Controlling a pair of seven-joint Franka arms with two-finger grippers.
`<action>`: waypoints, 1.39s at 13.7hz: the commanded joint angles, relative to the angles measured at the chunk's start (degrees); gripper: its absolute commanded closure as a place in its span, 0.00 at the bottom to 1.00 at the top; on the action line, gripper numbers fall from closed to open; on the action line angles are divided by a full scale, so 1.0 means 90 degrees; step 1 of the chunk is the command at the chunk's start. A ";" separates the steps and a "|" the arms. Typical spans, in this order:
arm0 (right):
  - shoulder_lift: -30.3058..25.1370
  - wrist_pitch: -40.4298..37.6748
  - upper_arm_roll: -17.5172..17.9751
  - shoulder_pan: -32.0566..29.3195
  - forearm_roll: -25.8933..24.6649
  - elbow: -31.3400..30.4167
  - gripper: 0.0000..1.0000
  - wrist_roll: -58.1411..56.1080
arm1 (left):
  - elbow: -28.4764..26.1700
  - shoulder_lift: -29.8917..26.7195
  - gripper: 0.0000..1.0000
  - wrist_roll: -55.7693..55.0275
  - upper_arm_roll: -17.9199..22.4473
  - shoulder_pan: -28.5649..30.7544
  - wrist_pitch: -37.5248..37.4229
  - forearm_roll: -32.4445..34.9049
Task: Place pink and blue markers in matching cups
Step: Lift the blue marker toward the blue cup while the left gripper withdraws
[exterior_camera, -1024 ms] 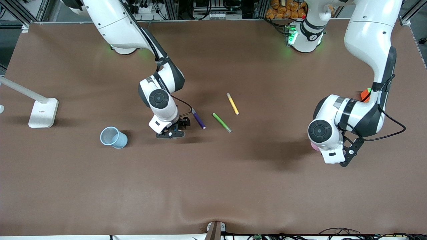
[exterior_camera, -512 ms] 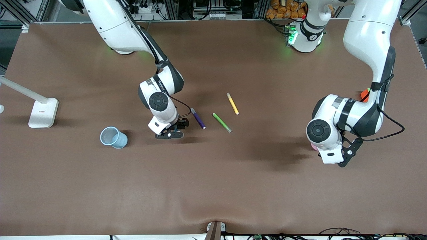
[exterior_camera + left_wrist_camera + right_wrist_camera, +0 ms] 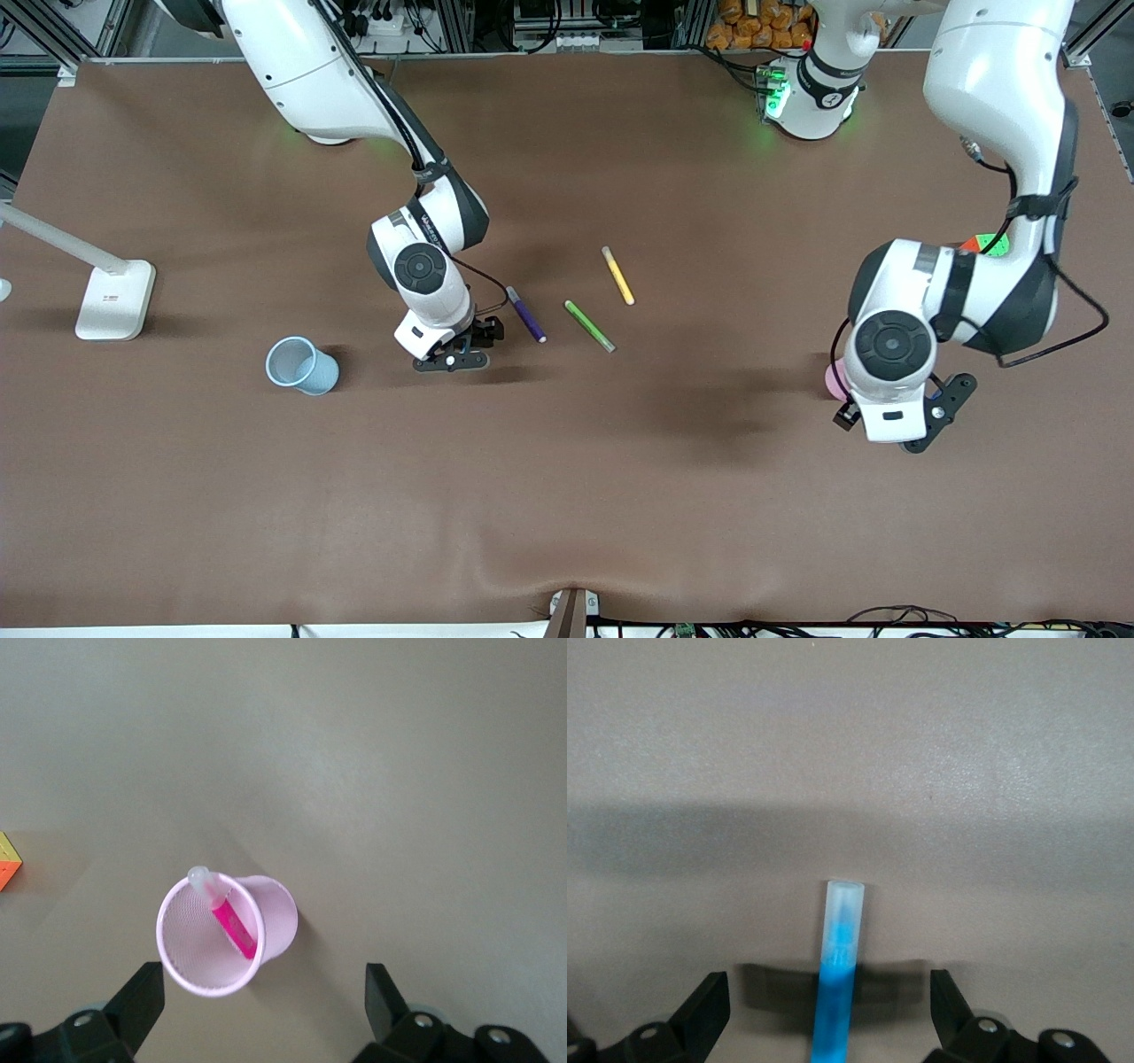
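My right gripper is open, with its fingers low beside the blue marker's body [image 3: 834, 1001] in the wrist view, and it should close on the blue marker's body next.
The pink cup [image 3: 270, 920] stands upright with the pink marker [image 3: 232, 923] leaning inside it, cap up. My left gripper [image 3: 262, 1005] is open and empty above the cup, which shows as a pink edge [image 3: 834, 379] beside my left hand [image 3: 886, 416] in the front view. The blue marker [image 3: 838, 988] lies flat on the table between the open fingers of my right gripper [image 3: 829, 1005], which is low over it [image 3: 452, 353]. The hand hides the marker in the front view. The blue cup [image 3: 301, 365] stands empty toward the right arm's end.
A dark purple marker [image 3: 527, 315], a green marker [image 3: 589, 325] and a yellow marker [image 3: 617, 275] lie mid-table beside my right gripper. A white lamp base [image 3: 115, 299] stands at the right arm's end. An orange and green cube [image 3: 983, 244] sits near the left arm.
My left arm has drawn up and away from the pink cup, which now shows more. My right gripper has stayed low over the blue marker, shifting only slightly.
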 commanded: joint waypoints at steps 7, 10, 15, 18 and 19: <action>0.0196 0.0105 0.0065 -0.0093 -0.0110 0.0114 1.00 0.0049 | 0.0352 -0.1147 0.00 0.2221 0.0039 0.0274 -0.0876 -0.1675; 0.0176 0.0086 0.0065 -0.0170 -0.0110 0.0162 1.00 0.0049 | 0.0342 -0.1656 0.00 0.3004 0.0010 0.0597 -0.1168 -0.2177; -0.0115 0.0008 0.0055 -0.0375 -0.0110 0.0211 1.00 -0.0711 | 0.0293 -0.2378 0.00 0.4276 0.0039 0.0724 -0.1666 -0.2293; -0.0448 -0.0002 0.0055 -0.0425 -0.0110 0.0241 1.00 -0.1365 | 0.0273 -0.2740 0.00 0.4345 0.0039 0.0939 -0.2134 -0.2704; -0.0574 -0.0002 0.0055 -0.0425 -0.0110 0.0241 1.00 -0.1619 | 0.0273 -0.2857 0.00 0.4383 0.0039 0.0949 -0.2252 -0.2704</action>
